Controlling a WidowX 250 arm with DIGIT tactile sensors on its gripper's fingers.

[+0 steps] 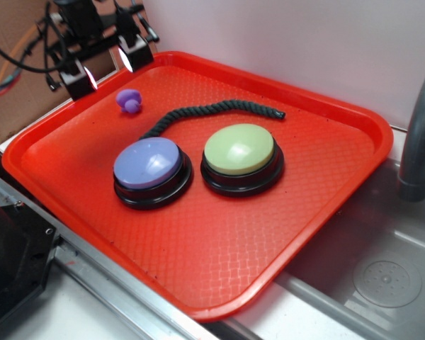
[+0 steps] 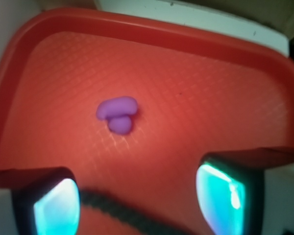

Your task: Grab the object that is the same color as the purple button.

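Note:
The small purple rubbery object is the match for the purple button (image 1: 148, 166), so the robot's gripper next needs to grab it by its wide rounded cap (image 1: 128, 97) to pick it out.
The tiny purple mushroom-like object (image 1: 129, 100) lies on the red tray (image 1: 319, 205) near its back left corner. In the wrist view the object (image 2: 118, 113) sits ahead of the jaws, above centre. My gripper (image 1: 108, 65) hovers above the tray's back left edge, just left of the object, open and empty. In the wrist view the gripper (image 2: 137, 198) shows both glowing pads spread wide. The purple button (image 1: 148, 166) with a black base stands mid-tray, in front of the object.
A light green button (image 1: 239, 151) stands right of the purple one. A dark twisted rope (image 1: 219, 110) lies behind both buttons and shows between the jaws in the wrist view (image 2: 122, 210). A metal sink and grey faucet (image 1: 418, 142) are at the right.

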